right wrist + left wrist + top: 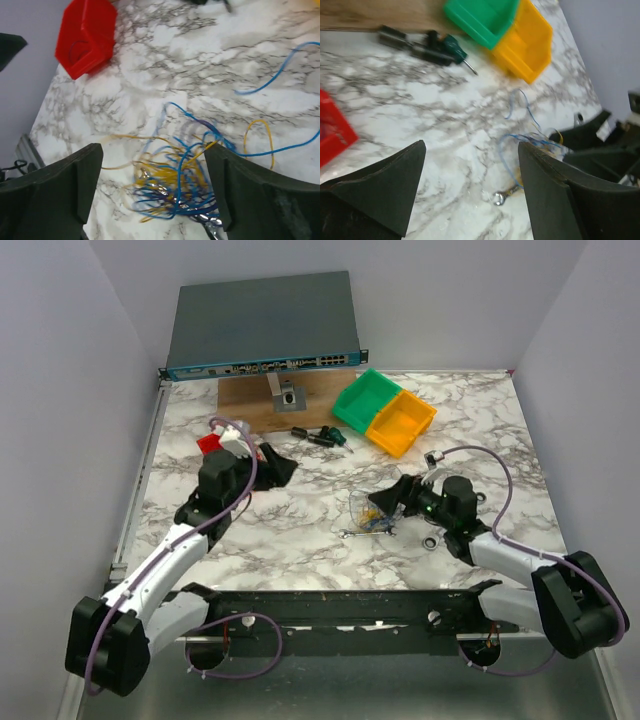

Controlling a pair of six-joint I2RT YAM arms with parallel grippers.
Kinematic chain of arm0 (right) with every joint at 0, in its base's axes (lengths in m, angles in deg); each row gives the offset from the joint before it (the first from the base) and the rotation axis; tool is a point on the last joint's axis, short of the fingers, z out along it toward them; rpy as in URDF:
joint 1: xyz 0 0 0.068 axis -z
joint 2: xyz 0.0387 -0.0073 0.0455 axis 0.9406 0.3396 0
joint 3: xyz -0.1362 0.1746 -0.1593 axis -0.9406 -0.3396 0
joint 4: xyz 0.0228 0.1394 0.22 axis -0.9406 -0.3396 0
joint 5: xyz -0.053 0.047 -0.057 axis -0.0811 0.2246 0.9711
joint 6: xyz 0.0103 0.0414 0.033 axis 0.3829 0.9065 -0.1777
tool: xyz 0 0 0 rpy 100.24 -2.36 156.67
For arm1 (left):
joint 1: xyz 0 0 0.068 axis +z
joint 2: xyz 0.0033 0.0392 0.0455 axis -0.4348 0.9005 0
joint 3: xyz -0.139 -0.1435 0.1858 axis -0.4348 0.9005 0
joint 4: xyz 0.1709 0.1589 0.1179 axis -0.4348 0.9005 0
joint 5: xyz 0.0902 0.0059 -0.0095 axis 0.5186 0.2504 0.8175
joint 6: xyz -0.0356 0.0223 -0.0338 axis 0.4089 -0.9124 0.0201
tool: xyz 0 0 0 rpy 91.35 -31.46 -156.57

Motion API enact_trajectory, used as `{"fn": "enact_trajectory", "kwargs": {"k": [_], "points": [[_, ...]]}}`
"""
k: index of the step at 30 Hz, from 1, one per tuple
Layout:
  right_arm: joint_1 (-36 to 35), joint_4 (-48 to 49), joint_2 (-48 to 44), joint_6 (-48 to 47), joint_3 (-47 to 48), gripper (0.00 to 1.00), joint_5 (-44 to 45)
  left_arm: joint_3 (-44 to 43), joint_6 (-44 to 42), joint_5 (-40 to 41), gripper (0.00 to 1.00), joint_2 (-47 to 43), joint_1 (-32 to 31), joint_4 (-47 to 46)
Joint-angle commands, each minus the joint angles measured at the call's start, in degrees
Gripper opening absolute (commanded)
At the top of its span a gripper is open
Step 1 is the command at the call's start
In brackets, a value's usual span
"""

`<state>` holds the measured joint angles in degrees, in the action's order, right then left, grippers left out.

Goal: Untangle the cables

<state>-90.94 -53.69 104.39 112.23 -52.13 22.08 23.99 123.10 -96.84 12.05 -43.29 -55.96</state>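
Observation:
My right gripper will grip the blue cables at the tangle's edge (369, 496) (213, 131) next, along with a yellow strand, to pull the tangle apart.
A tangle of thin blue and yellow cables (368, 519) lies on the marble table near the middle. In the right wrist view the tangle (177, 185) lies on the table below and between my open right gripper (152, 150), with loose blue and yellow strands running off to the right. In the top view my right gripper (386, 502) is right beside the tangle. My left gripper (272, 466) is open and empty, well to the left of the cables. In the left wrist view (471, 145) the cables (522, 136) show ahead on the right.
A small wrench (352, 533) (503, 196) lies beside the tangle. A red bin (212, 443) (87, 35) is by the left arm. Green (365, 400) and yellow (400, 422) bins, a screwdriver (322, 436), a wooden board (262, 398) and a network switch (262, 325) stand at the back.

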Motion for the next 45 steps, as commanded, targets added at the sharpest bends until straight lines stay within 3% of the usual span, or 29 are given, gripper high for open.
{"fn": "enact_trajectory", "kwargs": {"k": [1, 4, 7, 12, 17, 22, 25, 26, 31, 33, 35, 40, 45], "points": [[-0.82, 3.35, -0.73, -0.34, -0.13, 1.00, -2.32, 1.85, -7.81, -4.89, 0.78, -0.20, -8.83, -7.09], [-0.82, 1.93, -3.12, -1.26, -0.56, 0.98, 1.01, 0.76, -9.25, -8.49, 0.78, 3.71, -12.17, -8.30], [-0.80, -1.78, -7.07, -1.65, -1.34, 0.88, 6.51, -1.53, -10.22, -9.10, 0.78, 7.79, -15.69, -7.73], [-0.82, -9.06, -12.39, -1.45, -2.09, 0.61, 19.46, -7.86, -10.77, -10.37, 0.78, 17.66, -20.54, -4.93], [-0.80, -7.92, -8.93, -2.58, -1.29, 0.61, 15.61, -18.27, -9.13, -11.92, 0.72, 31.46, -21.15, 2.81], [-0.82, -10.06, 0.90, -2.65, 3.25, 0.60, 12.73, -19.54, -7.40, -15.28, 0.71, 37.12, -21.15, 0.52], [-0.82, -10.66, 5.94, -2.57, 5.34, 0.55, 11.77, -20.07, -7.67, -15.72, 0.69, 39.66, -21.12, 0.77], [-0.82, -11.26, 7.17, -2.52, 6.08, 0.51, 11.84, -20.08, -7.76, -16.10, 0.69, 40.32, -21.11, 0.35], [-0.82, -10.27, 9.87, -2.66, 7.58, 0.14, 9.85, -21.72, -7.09, -19.88, 0.64, 43.34, -21.07, 0.41], [-0.81, -9.74, 9.03, -2.70, 7.18, 0.05, 10.25, -21.93, -6.66, -20.02, 0.61, 43.72, -21.07, 0.66], [-0.80, -9.54, 7.42, -2.89, 6.59, 0.01, 11.02, -22.14, -6.67, -20.03, 0.50, 43.84, -21.07, 1.32], [-0.78, -9.28, 1.46, -2.97, 3.95, 0.01, 14.53, -21.71, -7.33, -16.03, 0.00, 41.85, -20.57, 3.36], [-0.76, -12.83, -6.46, -0.78, 1.89, 0.01, 26.62, -13.93, -5.23, -10.64, 0.00, 33.69, -16.15, -1.39]]}}
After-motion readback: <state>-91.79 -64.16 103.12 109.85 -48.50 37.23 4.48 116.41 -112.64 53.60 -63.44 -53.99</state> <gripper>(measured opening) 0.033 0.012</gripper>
